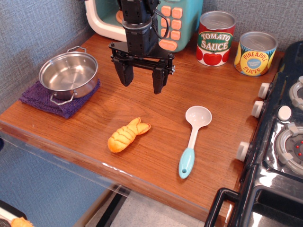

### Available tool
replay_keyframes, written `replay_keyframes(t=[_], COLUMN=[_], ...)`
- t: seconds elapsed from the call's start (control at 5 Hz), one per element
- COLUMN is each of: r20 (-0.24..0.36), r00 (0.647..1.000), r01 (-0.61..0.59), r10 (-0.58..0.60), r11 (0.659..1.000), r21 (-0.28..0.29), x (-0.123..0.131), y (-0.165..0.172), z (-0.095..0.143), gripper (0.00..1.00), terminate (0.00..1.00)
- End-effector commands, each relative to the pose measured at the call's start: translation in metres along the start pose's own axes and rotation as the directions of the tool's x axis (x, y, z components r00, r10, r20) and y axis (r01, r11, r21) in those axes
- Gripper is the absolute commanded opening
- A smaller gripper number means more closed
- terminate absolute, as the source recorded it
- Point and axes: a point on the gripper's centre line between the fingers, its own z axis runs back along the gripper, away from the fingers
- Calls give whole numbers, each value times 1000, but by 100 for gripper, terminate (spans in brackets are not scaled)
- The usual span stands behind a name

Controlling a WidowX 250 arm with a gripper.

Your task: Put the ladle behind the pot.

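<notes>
My gripper needs to put the ladle behind the pot (69,72), so it should next grab the ladle by its light blue handle (187,162).
The ladle (193,139) lies flat on the wooden table, its white bowl pointing away and its light blue handle toward the front edge. The shiny steel pot (69,72) stands at the left on a purple cloth (57,100). My gripper (142,81) hangs above the table's middle, between the pot and the ladle, with its two black fingers spread open and nothing between them. It is up and to the left of the ladle's bowl and does not touch it.
An orange croissant-like toy (127,135) lies left of the ladle. A tomato sauce can (216,39) and a pineapple slices can (255,53) stand at the back right. A toy microwave (142,19) is behind the gripper. A black toy stove (279,142) borders the right.
</notes>
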Motion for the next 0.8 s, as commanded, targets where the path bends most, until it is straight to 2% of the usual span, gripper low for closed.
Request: replay_keyframes(t=[0.0, 0.4, 0.6], r20=[0, 17, 7], r00=[1000, 991, 978], r01=[0, 134, 208], r10=[0, -133, -208], r11=[1000, 990, 977], r21=[0, -48, -36], x=[0, -36, -58], y=[0, -75, -107], z=[0, 5, 3], gripper=[100, 100, 100], terminate=[0, 0, 0])
